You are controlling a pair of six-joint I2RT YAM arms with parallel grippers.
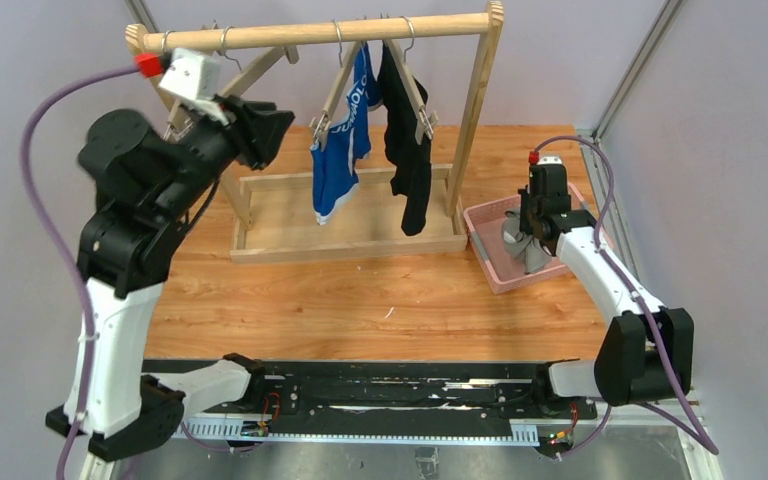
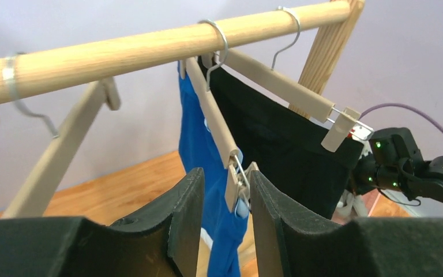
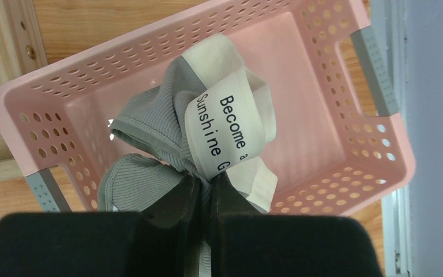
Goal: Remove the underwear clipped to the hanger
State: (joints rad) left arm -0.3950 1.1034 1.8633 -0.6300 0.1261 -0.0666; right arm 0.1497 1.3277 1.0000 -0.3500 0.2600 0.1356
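My left gripper will next grab the blue briefs' hanger by its wooden bar [image 1: 333, 102] [image 2: 225, 143] beside the near clip, so the hook and far clip stay free for unclipping.
The blue briefs [image 1: 338, 150] and the black briefs [image 1: 407, 150] hang clipped to wooden hangers on the rack's rail [image 1: 330, 33]. In the left wrist view my left gripper [image 2: 226, 196] is open, its jaws either side of the near clip [image 2: 235, 183] that holds the blue briefs [image 2: 196, 144]; the black briefs [image 2: 277, 144] hang behind. My right gripper [image 3: 205, 182] is shut on the grey-beige briefs [image 3: 167, 121], with a white lettered waistband, held over the pink basket [image 3: 334, 75]. In the top view the right gripper [image 1: 538, 235] is above the basket [image 1: 490, 215].
The wooden rack's base tray [image 1: 290, 215] stands on the table's far half. An empty wooden hanger [image 2: 63, 144] hangs at the rail's left end. The rack's right post [image 1: 475, 110] stands between the black briefs and the basket.
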